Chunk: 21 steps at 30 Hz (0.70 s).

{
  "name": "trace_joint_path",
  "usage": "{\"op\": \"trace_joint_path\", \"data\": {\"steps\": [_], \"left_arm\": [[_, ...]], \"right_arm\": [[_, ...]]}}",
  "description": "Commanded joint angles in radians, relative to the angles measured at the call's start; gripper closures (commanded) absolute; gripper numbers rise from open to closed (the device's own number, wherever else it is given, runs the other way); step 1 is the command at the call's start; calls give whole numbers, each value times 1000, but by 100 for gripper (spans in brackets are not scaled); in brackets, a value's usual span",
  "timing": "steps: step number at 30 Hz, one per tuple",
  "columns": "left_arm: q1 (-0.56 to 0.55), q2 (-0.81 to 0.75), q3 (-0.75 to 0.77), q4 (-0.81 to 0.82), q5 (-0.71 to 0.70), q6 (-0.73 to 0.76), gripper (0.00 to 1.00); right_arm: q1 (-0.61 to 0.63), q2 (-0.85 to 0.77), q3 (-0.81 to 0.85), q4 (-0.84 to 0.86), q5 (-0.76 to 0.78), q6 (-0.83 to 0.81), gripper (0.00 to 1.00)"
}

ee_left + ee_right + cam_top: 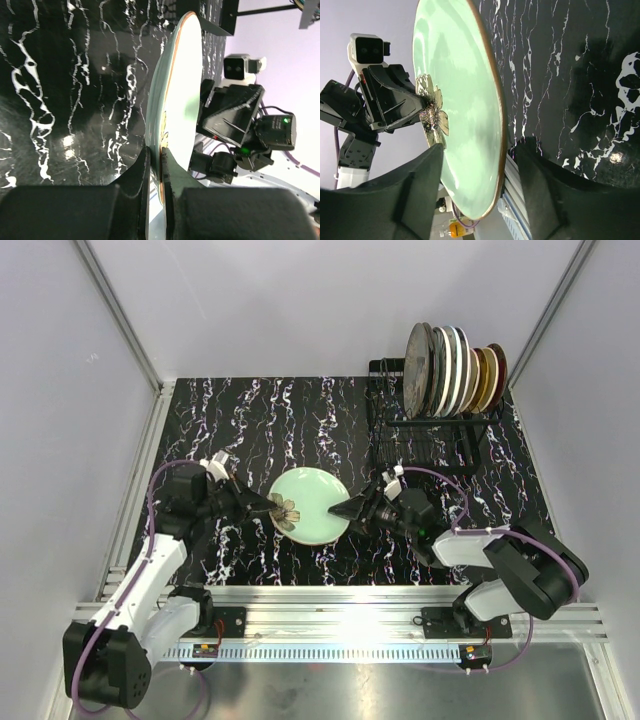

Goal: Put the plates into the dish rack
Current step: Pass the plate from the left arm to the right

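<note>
The plate's rim [486, 196] is between the fingers and reaches past their ends, so the right gripper should close on it.
A pale green plate [312, 502] with a brown rim and a flower motif hangs between the two arms over the black marbled table. My left gripper [272, 505] is shut on the plate's left rim, by the flower; in the left wrist view its fingers [142, 172] pinch the plate's edge [180, 90]. My right gripper [340, 512] is open, its jaws straddling the opposite rim [465, 100] with a gap on the underside. The dish rack [430, 430] stands at the back right with several plates [450, 368] upright in it.
The rack's front slots [420, 450] hold nothing, just behind the right wrist. White walls close the table on three sides. An aluminium rail [340, 595] runs along the near edge.
</note>
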Motion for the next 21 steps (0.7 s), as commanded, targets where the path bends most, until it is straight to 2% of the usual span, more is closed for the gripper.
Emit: {"op": "trace_joint_path", "data": {"steps": [1,4,5,7,8,9,11,13,15,21], "left_arm": [[-16,-43,64,149,117,-70,100],[-28,-33,64,153,122,-64,100],[-31,-30,63,151,117,-47,100],[-33,-17,58,133,105,-24,100],[-33,-13,53,130,90,-9,100],[-33,4,50,120,84,14,100],[-33,36,38,128,82,24,87],[-34,53,23,155,88,24,84],[-34,72,20,165,88,36,70],[-34,98,38,110,28,111,52]], "right_arm": [[15,3,46,48,-19,-1,35],[15,-6,55,48,-22,-7,45],[14,-9,56,48,-23,-7,54],[14,-29,56,43,-16,-4,63],[15,-39,56,40,-14,-6,75],[15,-58,56,31,-13,-9,79],[14,-92,61,14,-11,-15,89],[15,-118,66,-27,-10,-36,94],[15,-160,66,-72,-2,-52,100],[15,-233,73,-173,26,-76,100]]}}
